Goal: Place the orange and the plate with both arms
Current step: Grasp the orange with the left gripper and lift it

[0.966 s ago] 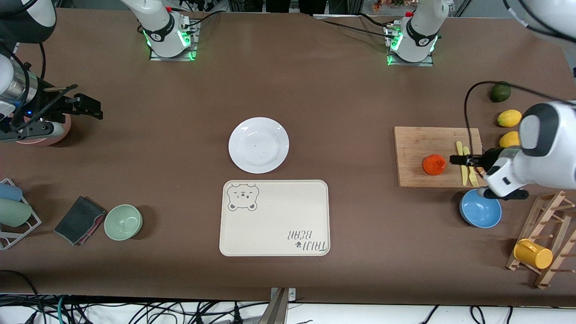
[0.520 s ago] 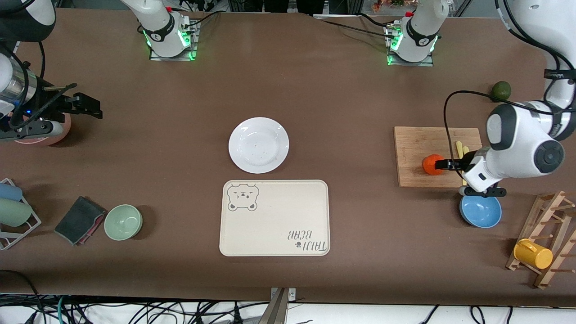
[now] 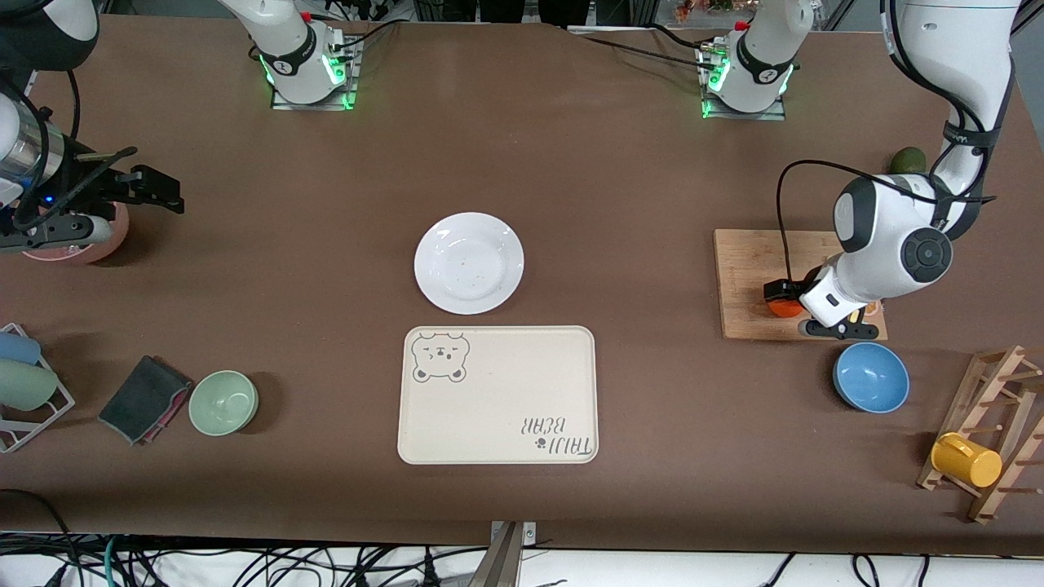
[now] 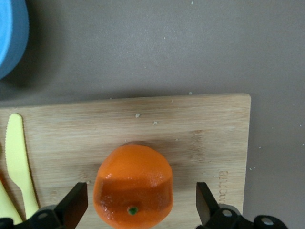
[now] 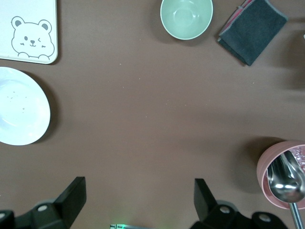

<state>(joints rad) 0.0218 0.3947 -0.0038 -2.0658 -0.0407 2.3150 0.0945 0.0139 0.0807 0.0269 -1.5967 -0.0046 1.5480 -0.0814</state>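
Observation:
The robot's left gripper should next grab the round sides of the orange (image 3: 785,309), so that it can set the orange on the white plate (image 3: 469,262).
The orange (image 3: 785,309) sits on a wooden cutting board (image 3: 750,261) toward the left arm's end of the table. My left gripper (image 3: 783,298) is low over the board and open. One finger is on each side of the orange (image 4: 133,191), with gaps on both sides. The white plate (image 3: 469,262) lies empty mid-table, farther from the front camera than the cream bear tray (image 3: 497,395). My right gripper (image 3: 167,192) is open and empty, waiting over bare table by a pink bowl (image 3: 77,244). The plate also shows in the right wrist view (image 5: 19,112).
A yellow plastic knife (image 4: 16,157) lies on the board beside the orange. A blue bowl (image 3: 870,377) stands nearer the front camera than the board. A wooden rack with a yellow mug (image 3: 966,461), a green bowl (image 3: 223,402) and a dark cloth (image 3: 143,399) are also on the table.
My left arm moved down over the cutting board, and its open fingers went from beside the orange to straddling it. The right arm has barely moved.

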